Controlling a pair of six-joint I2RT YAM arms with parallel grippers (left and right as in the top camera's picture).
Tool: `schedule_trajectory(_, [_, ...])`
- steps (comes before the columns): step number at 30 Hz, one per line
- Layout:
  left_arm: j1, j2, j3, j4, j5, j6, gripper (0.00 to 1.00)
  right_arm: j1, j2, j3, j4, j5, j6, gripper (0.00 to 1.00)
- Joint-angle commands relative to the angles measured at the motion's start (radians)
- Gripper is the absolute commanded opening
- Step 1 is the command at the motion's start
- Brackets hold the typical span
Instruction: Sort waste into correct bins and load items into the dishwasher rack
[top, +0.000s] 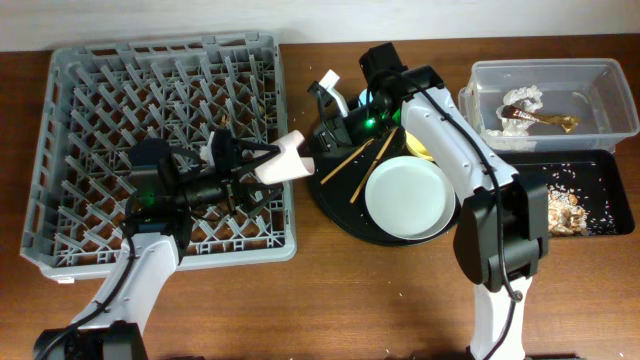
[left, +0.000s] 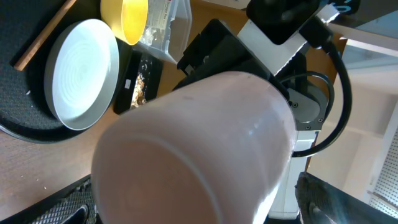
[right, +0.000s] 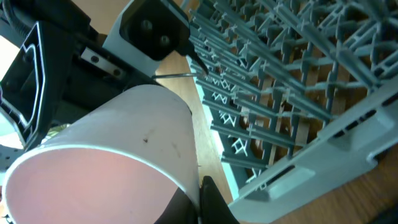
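The pink cup needs to be grabbed around its base (top: 269, 171) by my left gripper next. The cup's rim then stays free, so the cup can be loaded with its opening down into the dishwasher rack (top: 100, 80).
The pink cup (top: 283, 160) lies sideways in the air over the right edge of the grey dishwasher rack (top: 100, 80). My right gripper (top: 312, 150) is shut on its rim (right: 202, 202), one finger inside the cup (right: 112, 155). My left gripper (top: 258, 170) is open, with its fingers spread around the cup's base (left: 199, 149) and a gap at one finger. The white plate (top: 408, 198), two chopsticks (top: 375, 165) and the yellow bowl (left: 127, 18) are on the round black tray (top: 335, 200). I can make out only a bit of the blue cup, behind the right arm.
The clear tub (top: 600, 75) at the back right holds napkins (top: 525, 98) and a brown-gold wrapper (top: 555, 120). The shallow black tray (top: 600, 165) in front of it holds crumbly leftovers (top: 565, 215). The right arm stretches over the round tray.
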Motion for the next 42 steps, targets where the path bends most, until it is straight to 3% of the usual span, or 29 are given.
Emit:
schedule_trajectory(1, [-0.005, 0.001, 0.006, 0.007, -0.008, 0.058, 0.99, 0.041, 0.006, -0.005, 0.006, -0.035, 0.023, 0.04])
schedule_trajectory(4, [-0.005, 0.001, 0.006, 0.007, -0.033, 0.063, 0.98, 0.071, 0.015, -0.006, 0.009, -0.031, 0.023, 0.04])
schedule_trajectory(5, [-0.005, 0.001, 0.006, 0.007, -0.034, 0.063, 0.93, 0.076, 0.015, -0.011, 0.008, -0.027, 0.023, 0.04])
schedule_trajectory(7, [-0.005, 0.001, 0.006, 0.007, -0.034, 0.063, 0.77, 0.076, 0.015, -0.025, 0.009, -0.027, 0.023, 0.04])
schedule_trajectory(9, [-0.003, 0.001, 0.006, 0.008, -0.039, 0.066, 0.48, 0.076, 0.015, -0.042, 0.008, -0.027, 0.023, 0.04])
schedule_trajectory(10, [-0.003, 0.001, 0.006, 0.008, -0.046, 0.066, 0.43, 0.076, 0.015, -0.042, 0.009, -0.027, 0.023, 0.04])
schedule_trajectory(11, [-0.003, 0.001, 0.006, 0.008, -0.053, 0.071, 0.41, 0.076, 0.015, -0.042, 0.009, -0.027, 0.023, 0.04])
schedule_trajectory(12, [-0.003, 0.001, 0.006, 0.018, -0.054, 0.076, 0.41, 0.075, 0.015, -0.042, 0.009, -0.027, 0.023, 0.11])
schedule_trajectory(13, [-0.003, 0.001, 0.006, 0.044, -0.053, 0.100, 0.38, 0.069, 0.015, -0.042, 0.010, -0.027, 0.023, 0.24])
schedule_trajectory(16, [0.002, 0.001, 0.006, 0.161, -0.064, 0.116, 0.30, -0.030, 0.010, -0.041, 0.010, 0.011, 0.053, 0.35])
schedule_trajectory(20, [0.032, 0.001, 0.009, 0.186, -0.200, 0.220, 0.24, -0.228, -0.026, -0.041, -0.058, 0.195, 0.098, 0.38])
schedule_trajectory(21, [0.037, 0.000, 0.043, 0.056, -0.289, 0.307, 0.19, -0.273, -0.057, -0.041, -0.099, 0.249, 0.097, 0.38])
schedule_trajectory(23, [0.040, 0.000, 0.183, -0.270, -0.414, 0.504, 0.19, -0.291, -0.088, -0.041, -0.128, 0.322, 0.097, 0.39])
schedule_trajectory(25, [0.023, 0.000, 0.446, -0.767, -0.649, 0.776, 0.19, -0.291, -0.092, -0.041, -0.146, 0.385, 0.097, 0.43])
schedule_trajectory(27, [-0.037, 0.000, 0.621, -1.071, -0.905, 0.914, 0.19, -0.291, -0.092, -0.041, -0.151, 0.401, 0.098, 0.45])
schedule_trajectory(28, [-0.097, 0.000, 0.660, -1.189, -1.060, 0.928, 0.19, -0.290, -0.092, -0.041, -0.161, 0.449, 0.098, 0.59])
schedule_trajectory(30, [-0.213, 0.019, 0.660, -1.307, -1.255, 0.928, 0.19, -0.290, -0.092, -0.042, -0.176, 0.496, 0.098, 0.73])
schedule_trajectory(32, [-0.325, 0.079, 0.659, -1.350, -1.395, 0.927, 0.19, -0.290, -0.092, -0.042, -0.180, 0.505, 0.097, 0.80])
schedule_trajectory(34, [-0.407, 0.177, 0.659, -1.349, -1.483, 0.927, 0.19, -0.290, -0.092, -0.042, -0.183, 0.505, 0.097, 0.81])
schedule_trajectory(38, [-0.426, 0.360, 0.659, -1.344, -1.494, 0.926, 0.21, -0.290, -0.092, -0.042, -0.187, 0.505, 0.097, 0.81])
schedule_trajectory(39, [-0.426, 0.380, 0.659, -1.340, -1.495, 0.927, 0.54, -0.290, -0.092, -0.042, -0.187, 0.505, 0.097, 0.81])
schedule_trajectory(40, [-0.426, 0.393, 0.659, -1.332, -1.495, 0.927, 0.75, -0.290, -0.092, -0.042, -0.187, 0.505, 0.097, 0.81])
schedule_trajectory(41, [-0.426, 0.393, 0.659, -1.320, -1.495, 0.927, 0.85, -0.290, -0.092, -0.042, -0.187, 0.506, 0.097, 0.75])
schedule_trajectory(42, [-0.426, 0.393, 0.660, -1.308, -1.494, 0.927, 0.87, -0.290, -0.092, -0.042, -0.185, 0.505, 0.097, 0.67])
